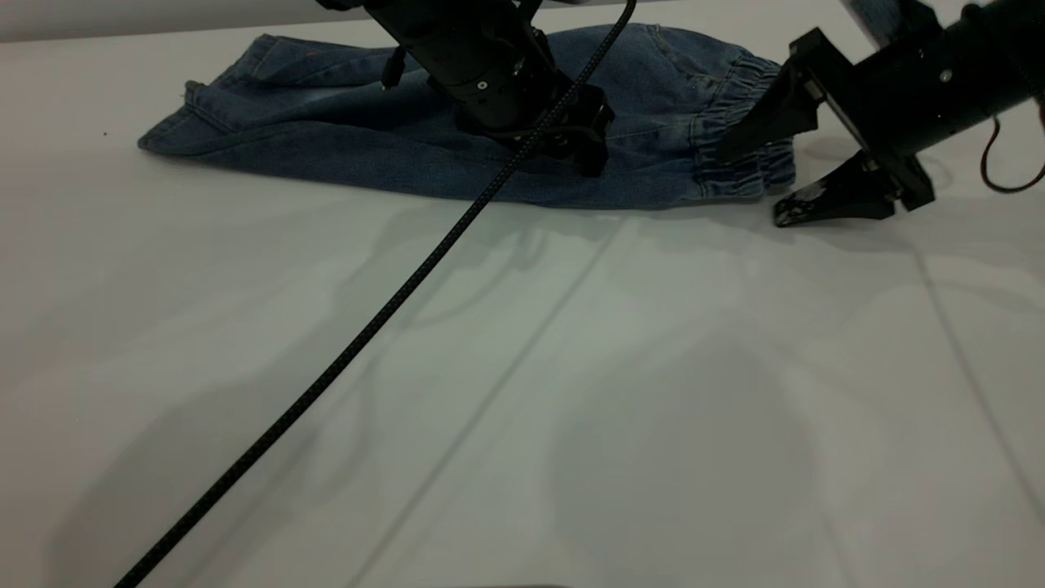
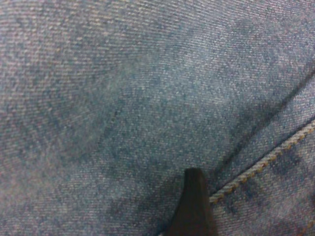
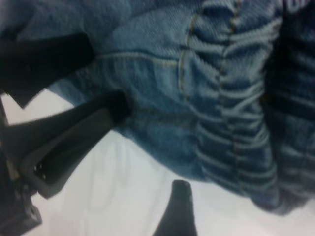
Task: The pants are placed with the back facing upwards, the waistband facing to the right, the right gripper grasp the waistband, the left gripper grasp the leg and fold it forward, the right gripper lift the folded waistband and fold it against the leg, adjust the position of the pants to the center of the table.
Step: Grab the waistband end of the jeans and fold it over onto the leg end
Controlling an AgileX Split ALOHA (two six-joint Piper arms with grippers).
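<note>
I will grab the pants by their elastic waistband with my right gripper next, to fold their top against the legs.
The blue denim pants (image 1: pixel 343 147) lie folded lengthwise at the far side of the white table (image 1: pixel 653 408). Their legs (image 1: pixel 220 122) point left and the elastic waistband (image 1: pixel 739 122) points right. No print shows, so I cannot tell which leg is on top. My left gripper (image 1: pixel 584 151) presses down on the middle of the pants, fingers apart; one fingertip (image 2: pixel 193 196) rests on the denim by a yellow seam (image 2: pixel 261 167). My right gripper (image 1: pixel 753 186) is open at the waistband's near corner, one finger over the waistband (image 3: pixel 231 113), the other fingertip (image 3: pixel 179 201) on the bare table.
A thick black braided cable (image 1: pixel 367 327) runs from the left arm diagonally across the table to the near left edge. A thin reddish wire (image 1: pixel 992 163) loops beside the right arm. The left gripper (image 3: pixel 74 142) also shows in the right wrist view, beside the waistband.
</note>
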